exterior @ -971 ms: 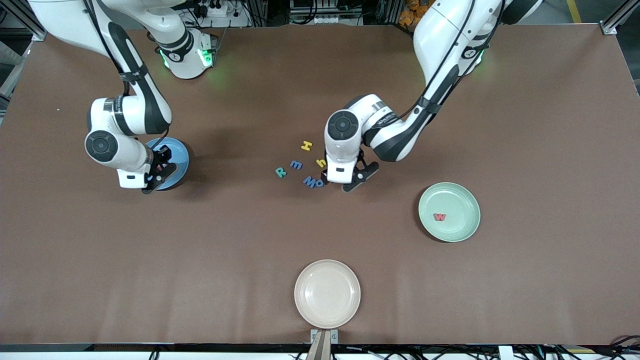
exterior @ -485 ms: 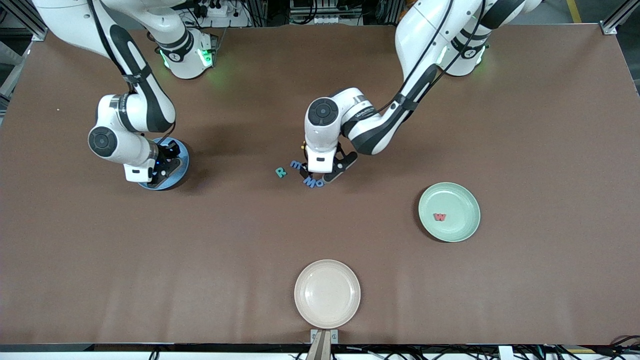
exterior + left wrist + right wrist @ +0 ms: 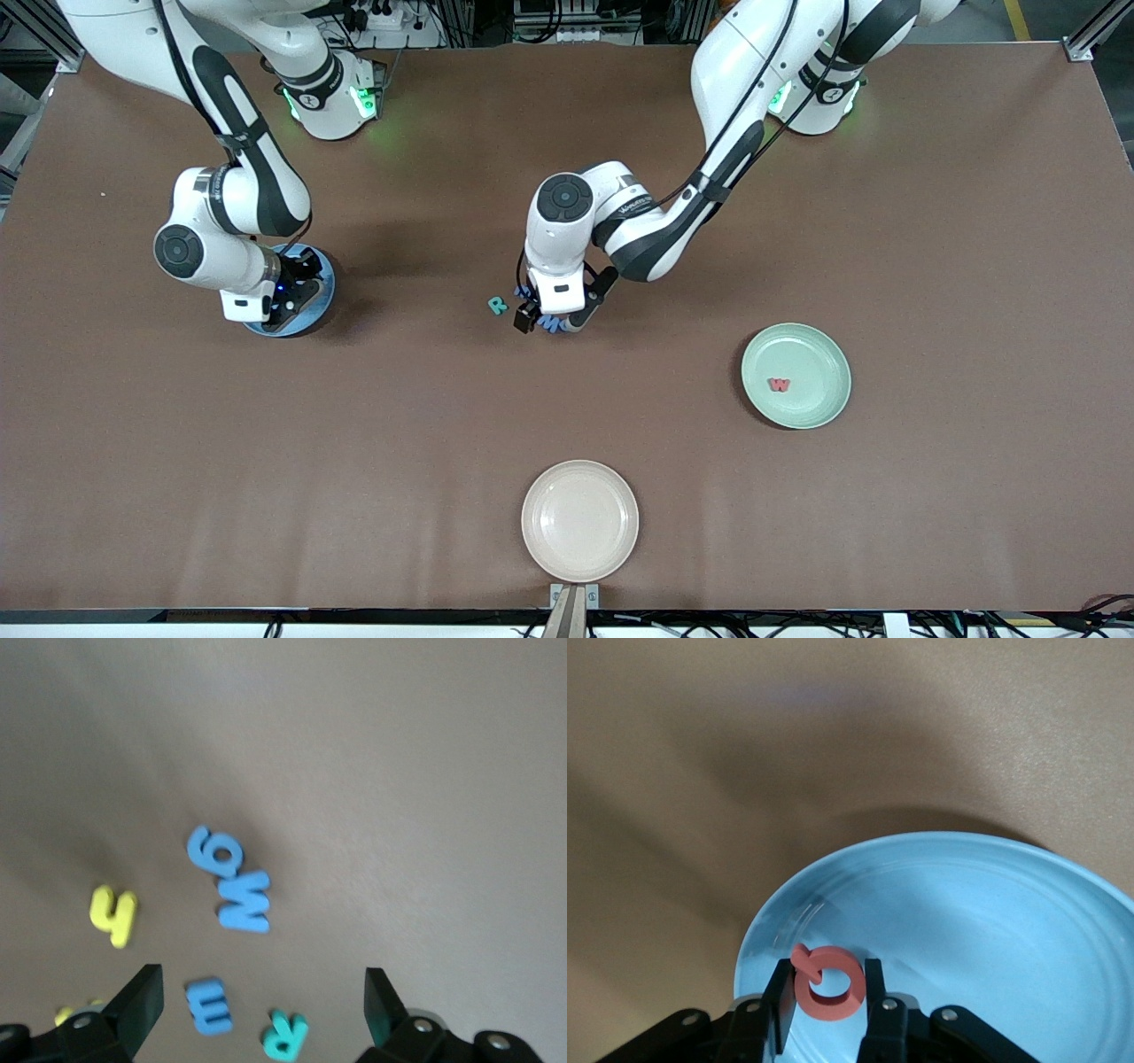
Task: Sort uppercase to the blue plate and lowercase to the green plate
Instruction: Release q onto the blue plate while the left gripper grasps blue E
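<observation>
The red Q (image 3: 829, 1010) is above the blue plate (image 3: 957, 930), within the plate's rim, and would land there, so the right gripper needs to open now.
My left gripper (image 3: 551, 321) (image 3: 261, 1001) is open over the letter cluster at mid table. In the left wrist view its fingers stand either side of the blue m (image 3: 208, 1005) and the teal R (image 3: 285, 1035) (image 3: 498, 305), above them. Close by lie the blue M (image 3: 245, 901), the blue rounded letter (image 3: 215, 851) and the yellow h (image 3: 113, 914). The yellow H (image 3: 75, 1012) shows only partly. My right gripper (image 3: 288, 301) (image 3: 828, 979) is shut on the red Q (image 3: 828, 982) just above the blue plate (image 3: 323, 275) (image 3: 966, 921). The red w (image 3: 779, 385) lies in the green plate (image 3: 824, 354).
A beige plate (image 3: 579, 520) sits near the table's front edge, nearer to the camera than the letter cluster. The green plate lies toward the left arm's end, the blue plate toward the right arm's end.
My left gripper has moved from beside the cluster to over the blue letters, covering the yellow letters in the front view. My right gripper has shifted a little over the blue plate, still holding the Q.
</observation>
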Robot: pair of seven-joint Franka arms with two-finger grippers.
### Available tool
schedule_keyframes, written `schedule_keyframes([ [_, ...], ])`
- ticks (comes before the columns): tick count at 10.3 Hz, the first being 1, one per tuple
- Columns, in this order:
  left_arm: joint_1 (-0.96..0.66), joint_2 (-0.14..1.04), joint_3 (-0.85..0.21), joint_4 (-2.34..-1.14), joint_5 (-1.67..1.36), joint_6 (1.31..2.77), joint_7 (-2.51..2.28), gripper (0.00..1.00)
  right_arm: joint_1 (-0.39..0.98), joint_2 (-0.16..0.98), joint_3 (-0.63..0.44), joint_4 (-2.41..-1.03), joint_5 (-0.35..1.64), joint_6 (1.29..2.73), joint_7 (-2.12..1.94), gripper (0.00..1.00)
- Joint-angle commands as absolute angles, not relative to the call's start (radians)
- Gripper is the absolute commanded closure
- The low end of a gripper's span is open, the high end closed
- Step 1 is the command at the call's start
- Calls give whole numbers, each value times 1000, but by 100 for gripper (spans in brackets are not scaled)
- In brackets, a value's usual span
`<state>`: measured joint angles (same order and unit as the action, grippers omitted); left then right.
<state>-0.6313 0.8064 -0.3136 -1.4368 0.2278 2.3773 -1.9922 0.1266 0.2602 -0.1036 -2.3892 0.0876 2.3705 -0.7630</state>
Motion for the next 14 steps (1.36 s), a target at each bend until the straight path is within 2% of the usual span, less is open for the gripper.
schedule_keyframes([
  [1, -670, 845, -302, -1391, 209, 2372, -2075, 0, 120, 255, -101, -2399, 133, 2372, -795, 59],
  [2, -670, 845, -302, -1391, 207, 2372, -2109, 0, 120, 253, -101, -2398, 138, 2370, -795, 53],
  [9, -693, 910, -302, -1384, 207, 2399, -2226, 0, 129, 239, -89, -2379, 138, 2345, -746, 51],
  [11, -706, 919, -302, -1384, 207, 2407, -2226, 0, 132, 238, -89, -2362, 138, 2320, -715, 32],
  [14, -707, 939, -302, -1384, 207, 2450, -2224, 0, 137, 236, -78, -2358, 138, 2316, -667, 13],
])
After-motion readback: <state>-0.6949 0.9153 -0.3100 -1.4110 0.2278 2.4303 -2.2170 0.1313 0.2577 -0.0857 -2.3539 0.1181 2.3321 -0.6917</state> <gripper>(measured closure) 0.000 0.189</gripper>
